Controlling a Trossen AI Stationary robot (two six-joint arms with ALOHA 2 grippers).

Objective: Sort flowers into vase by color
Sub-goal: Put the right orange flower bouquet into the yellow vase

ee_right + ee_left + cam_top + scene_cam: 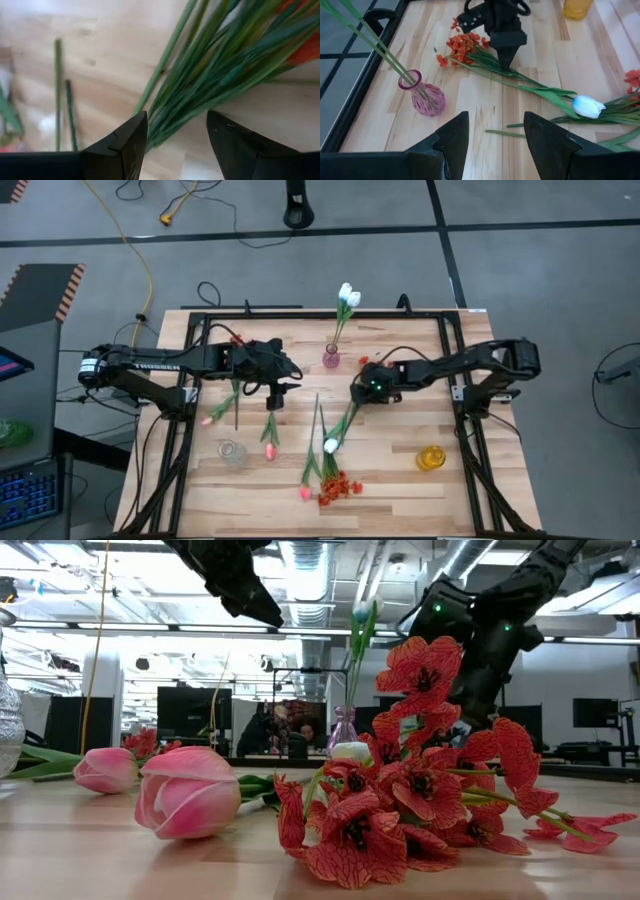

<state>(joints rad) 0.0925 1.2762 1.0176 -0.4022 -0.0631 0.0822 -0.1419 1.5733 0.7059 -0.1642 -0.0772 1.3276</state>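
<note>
My right gripper is going to grab the red-orange bunch of flowers by its green stems next. It will do this to fill the yellow vase (430, 458) by color.
My right gripper (362, 394) (177, 134) is open and low over a bundle of green stems (200, 85), one finger on each side of it. Those stems run from a red-orange bunch (465, 44) to a white tulip (330, 445) (587, 106) lying flat on the table. My left gripper (276, 392) (495, 135) is open and holds nothing, left of the pink vase (331, 358) (425, 97). White tulips (347, 297) stand in that vase. Pink tulips (270, 448) (190, 790) and red-orange blooms (340, 487) (400, 800) lie on the near half. My right gripper comes from above, pointing down, with its fingers (505, 57) across the stem bundle (517, 75) near its red-orange end. The stems lie flat on the table. Whether the fingers touch them, I cannot tell.
A clear vase (232, 452) stands near the table's near-left part and a yellow vase (430, 458) near the near-right part. Two stem ends, of a pink tulip and a red-orange bunch (505, 131), lie on the wood between the grippers. A black frame (190, 330) borders the table.
</note>
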